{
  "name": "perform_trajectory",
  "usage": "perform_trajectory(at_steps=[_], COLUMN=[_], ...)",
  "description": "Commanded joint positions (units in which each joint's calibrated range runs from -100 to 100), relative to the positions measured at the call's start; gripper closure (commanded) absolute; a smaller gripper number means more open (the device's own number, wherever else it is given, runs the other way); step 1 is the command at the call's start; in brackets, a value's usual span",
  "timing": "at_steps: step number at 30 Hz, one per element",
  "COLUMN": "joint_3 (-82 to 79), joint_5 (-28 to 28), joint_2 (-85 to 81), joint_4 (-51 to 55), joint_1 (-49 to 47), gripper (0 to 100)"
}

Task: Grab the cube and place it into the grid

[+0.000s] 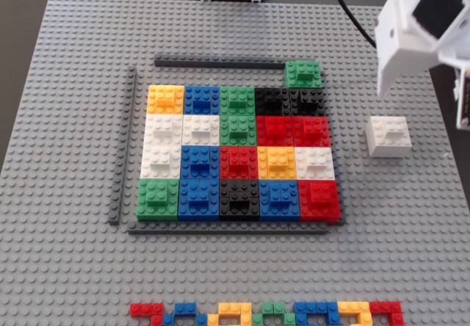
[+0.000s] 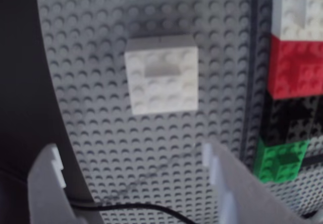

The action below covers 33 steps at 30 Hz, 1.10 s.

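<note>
The white cube needs to go into the grid (image 1: pixel 239 152), so my gripper should next grab the cube by its raised top brick.
The cube (image 1: pixel 388 135) is a white square LEGO block with a smaller raised brick on top. It sits on the grey baseplate to the right of the grid (image 1: pixel 239 152). In the wrist view the cube (image 2: pixel 161 74) lies ahead of my gripper (image 2: pixel 132 162), apart from it. My gripper is open and empty, with both fingertips (image 2: pixel 54 159) low in that view. In the fixed view only the white arm body (image 1: pixel 422 29) shows at the upper right, above and beyond the cube. The grid's edge (image 2: pixel 298 67) shows at the right of the wrist view.
A green block (image 1: pixel 302 73) of the same shape sits at the grid's top right corner, also in the wrist view (image 2: pixel 280 161). A thin strip of small coloured bricks (image 1: pixel 268 313) lies at the front edge. A black cable (image 2: pixel 151 208) runs under the gripper. The baseplate (image 1: pixel 66 194) ends near the arm.
</note>
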<state>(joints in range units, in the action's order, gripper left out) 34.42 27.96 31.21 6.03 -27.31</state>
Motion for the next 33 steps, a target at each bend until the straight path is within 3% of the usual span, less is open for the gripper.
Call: perform_trajectory(at_steps=[1,33], joint_3=[6.4,11.4], joint_5=[0.6,0.4], joint_2=[0.4,7.3], joint_4=[-0.3,-2.4], joint_1=[1.0,0.5], gripper=[64,65])
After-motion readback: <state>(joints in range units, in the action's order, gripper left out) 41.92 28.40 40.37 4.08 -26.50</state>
